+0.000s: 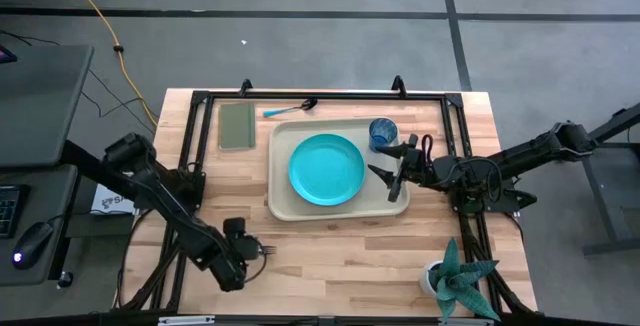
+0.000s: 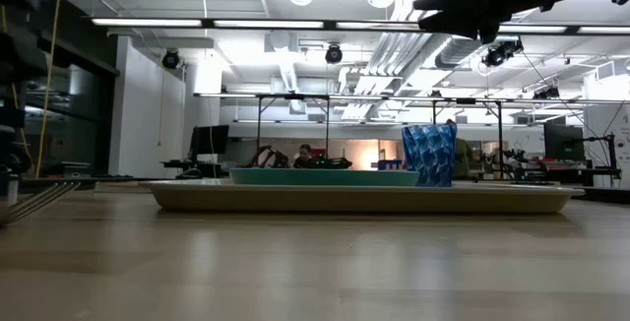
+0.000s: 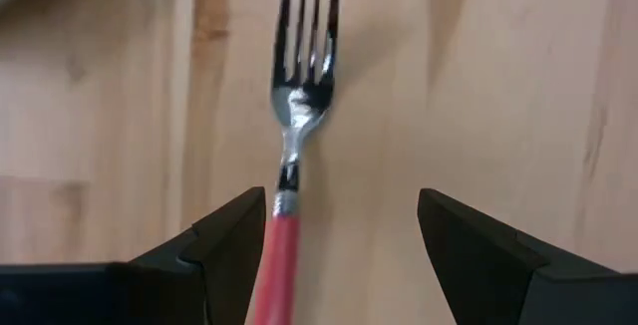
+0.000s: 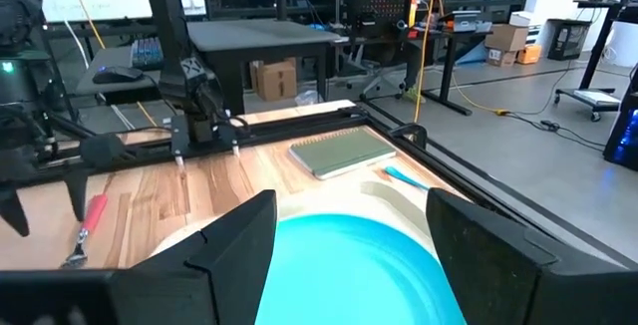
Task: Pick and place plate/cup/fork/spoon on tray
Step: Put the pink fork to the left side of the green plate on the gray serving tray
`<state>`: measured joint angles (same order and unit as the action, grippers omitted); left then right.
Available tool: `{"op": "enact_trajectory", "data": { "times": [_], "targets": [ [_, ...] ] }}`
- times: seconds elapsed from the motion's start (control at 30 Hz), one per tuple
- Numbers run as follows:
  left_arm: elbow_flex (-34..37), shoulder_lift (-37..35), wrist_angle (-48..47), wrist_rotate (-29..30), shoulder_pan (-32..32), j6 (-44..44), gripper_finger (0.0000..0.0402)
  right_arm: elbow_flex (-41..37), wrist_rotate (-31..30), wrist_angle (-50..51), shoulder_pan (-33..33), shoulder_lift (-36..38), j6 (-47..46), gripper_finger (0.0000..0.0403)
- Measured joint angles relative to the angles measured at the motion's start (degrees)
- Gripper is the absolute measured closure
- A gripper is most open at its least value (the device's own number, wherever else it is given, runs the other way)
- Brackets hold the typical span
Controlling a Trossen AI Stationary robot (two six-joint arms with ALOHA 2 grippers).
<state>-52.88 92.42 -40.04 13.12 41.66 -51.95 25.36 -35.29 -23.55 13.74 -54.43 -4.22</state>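
The left gripper picks up the red-handled fork by its handle's neck end [image 3: 285,207] next, to set the fork on the beige tray.
The teal plate [image 1: 327,169] lies in the middle of the beige tray [image 1: 283,204]. The dark-blue cup [image 1: 383,132] stands upright in the tray's far right corner; it also shows in the low view [image 2: 428,156]. The blue-handled spoon [image 1: 290,111] lies on the table past the tray's far edge. The red-handled fork [image 3: 292,146] lies flat on the wood near the front left. My left gripper [image 3: 339,255] is open and low over the fork, one finger on each side of its handle [image 3: 275,265]. My right gripper [image 1: 395,171] is open and empty above the tray's right rim, pointing at the plate [image 4: 349,255].
A flat olive-green square [image 1: 237,126] lies left of the tray's far corner. A small potted plant [image 1: 460,281] stands at the near right. A black frame [image 1: 320,96] runs along the table's far and side edges. Bare wood lies in front of the tray.
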Motion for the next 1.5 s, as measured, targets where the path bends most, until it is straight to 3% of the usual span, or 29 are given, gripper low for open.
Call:
{"op": "enact_trajectory", "data": {
  "times": [0.27,0.4,1.03,1.17,1.4,1.5],
  "targets": [
    [0.0,2.8,-0.5,-1.1,-4.0,1.0,0.0158,0.0,0.0,2.3,0.0,0.0,-1.3,0.0150],
    [0.0,2.8,-0.5,-4.5,-5.4,1.6,0.0158,0.0,0.0,3.0,0.0,0.0,-1.3,0.0150],
    [-0.2,7.8,-1.2,-4.7,-4.8,3.7,0.0163,0.0,0.0,3.2,0.0,0.0,-1.3,0.0150],
    [-0.2,7.7,-1.6,-5.7,-4.8,2.0,0.0207,0.0,0.0,3.2,0.0,0.0,-1.3,0.0150],
    [-0.2,7.7,-3.4,-7.1,-5.7,4.2,0.0368,0.0,0.0,3.3,0.0,0.0,-1.8,0.0150],
    [-0.2,7.6,-3.5,-7.4,-6.5,5.7,0.0388,0.0,0.0,3.3,0.0,0.0,-1.8,0.0150]
  ]
}}
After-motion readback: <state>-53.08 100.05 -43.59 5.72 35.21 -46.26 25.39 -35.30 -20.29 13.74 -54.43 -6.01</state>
